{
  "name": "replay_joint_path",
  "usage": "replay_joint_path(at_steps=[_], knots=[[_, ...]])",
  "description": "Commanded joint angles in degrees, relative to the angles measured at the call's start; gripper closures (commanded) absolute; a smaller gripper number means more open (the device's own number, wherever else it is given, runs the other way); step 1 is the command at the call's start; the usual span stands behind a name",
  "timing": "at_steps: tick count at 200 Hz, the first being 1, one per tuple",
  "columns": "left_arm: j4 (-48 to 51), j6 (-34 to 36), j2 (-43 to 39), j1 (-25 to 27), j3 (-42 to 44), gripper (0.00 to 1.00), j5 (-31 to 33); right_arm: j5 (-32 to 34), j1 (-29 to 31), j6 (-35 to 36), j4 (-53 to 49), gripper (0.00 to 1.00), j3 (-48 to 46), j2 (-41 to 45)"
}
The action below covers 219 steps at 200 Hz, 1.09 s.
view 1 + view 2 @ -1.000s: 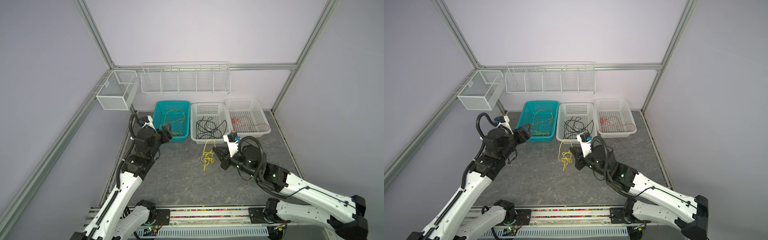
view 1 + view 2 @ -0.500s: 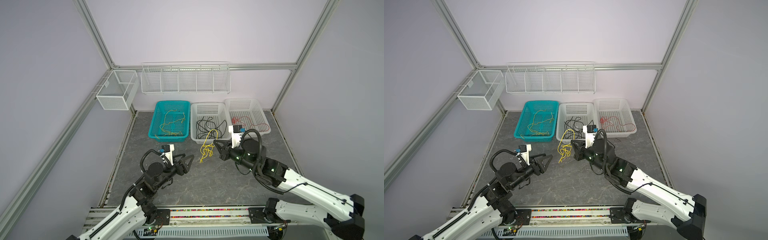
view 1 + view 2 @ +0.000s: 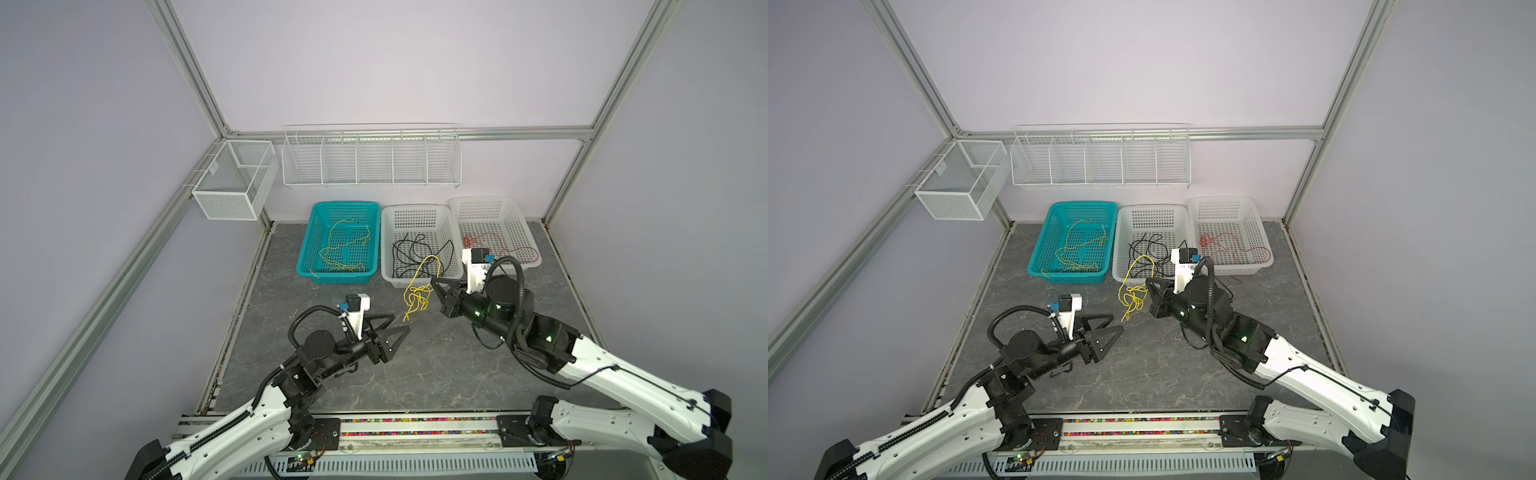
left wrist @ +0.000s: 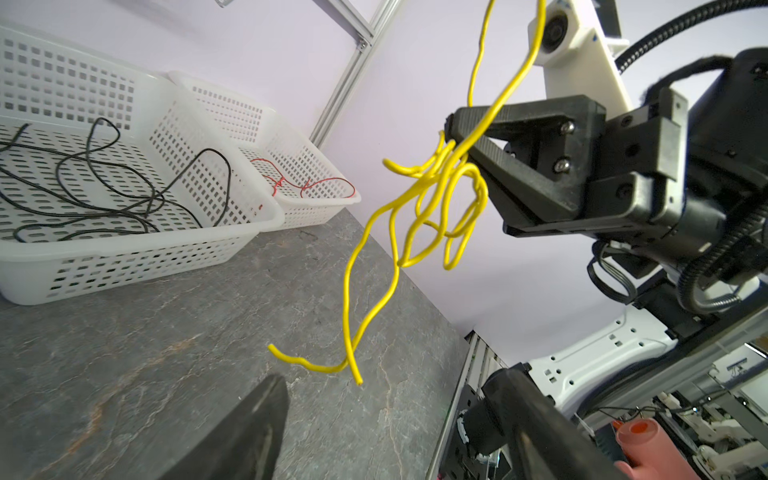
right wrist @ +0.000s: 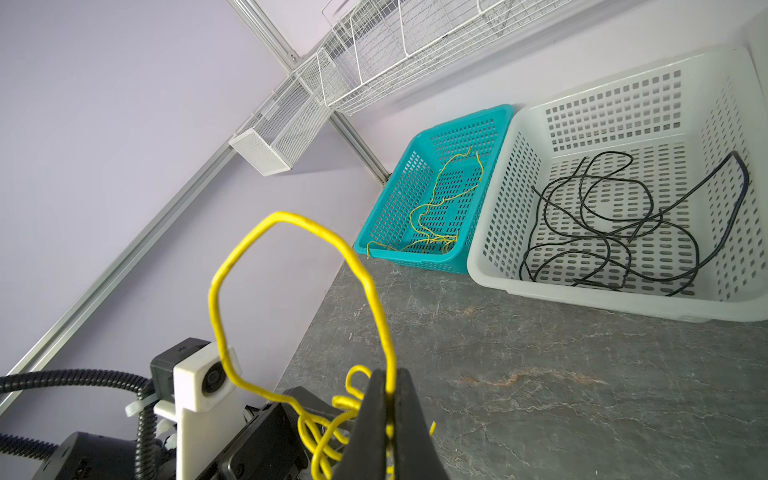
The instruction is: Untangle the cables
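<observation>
The yellow cable (image 3: pixel 408 313) needs to be untangled against my right gripper's pull, so my left gripper will next grab its two dangling ends below the knot (image 3: pixel 417 297).
A tangled yellow cable (image 3: pixel 417 291) (image 3: pixel 1133 291) hangs above the table, and my right gripper (image 3: pixel 434 280) (image 5: pixel 390 374) is shut on it just above the knot (image 4: pixel 436 199). One loop (image 5: pixel 280 215) stands up over the jaws; two loose ends dangle well above the table. My left gripper (image 3: pixel 401 323) (image 3: pixel 1118 322) (image 4: pixel 384 382) is open, well above the table, pointing at the dangling ends without touching them. More cables lie in the baskets at the back: a yellow cable (image 3: pixel 345 249), black cables (image 3: pixel 415 253) and a red cable (image 3: pixel 494 245).
Three baskets stand in a row by the back wall: a teal basket (image 3: pixel 345 204), a white middle basket (image 3: pixel 415 208) and a white right basket (image 3: pixel 484 199). A wire shelf (image 3: pixel 372 160) and a mesh box (image 3: pixel 232 183) hang on the frame above them.
My left arm swung from beside the teal basket down to the front middle of the table and its jaws opened wider. The right gripper carried the yellow cable a little up and back.
</observation>
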State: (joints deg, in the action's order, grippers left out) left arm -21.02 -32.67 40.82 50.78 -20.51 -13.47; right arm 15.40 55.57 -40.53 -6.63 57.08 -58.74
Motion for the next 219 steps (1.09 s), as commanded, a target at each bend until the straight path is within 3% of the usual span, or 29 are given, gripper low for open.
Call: replay_joint_path(at_steps=[1,34,73,89,131,153,219], knots=[[4.09,5.08,2.05,0.75,-3.85,0.20,-0.71,-0.10,0.30,-1.24,-0.43,0.93,1.61,-0.57],[10.23,9.74,4.24,0.84,-7.30,0.22,2.16,-1.01,0.60,-1.13,-0.84,0.93,1.64,-0.67],[15.92,13.02,7.75,0.86,-10.42,0.36,3.41,-2.54,1.14,-1.36,-0.06,0.93,1.62,-0.33],[15.81,13.39,8.38,0.84,-10.24,0.46,3.72,-3.08,1.45,-1.75,-0.05,0.93,1.47,0.01],[12.46,13.35,8.16,0.81,-8.83,0.85,4.42,-3.54,1.91,-2.75,-0.04,0.93,0.84,1.20],[12.53,12.73,7.07,0.83,-7.74,1.00,4.26,-0.36,1.92,-1.25,-1.74,0.93,1.43,2.51],[18.71,10.65,-1.27,0.84,-3.77,1.00,4.67,6.51,-2.16,6.44,-8.11,0.93,6.26,4.01]])
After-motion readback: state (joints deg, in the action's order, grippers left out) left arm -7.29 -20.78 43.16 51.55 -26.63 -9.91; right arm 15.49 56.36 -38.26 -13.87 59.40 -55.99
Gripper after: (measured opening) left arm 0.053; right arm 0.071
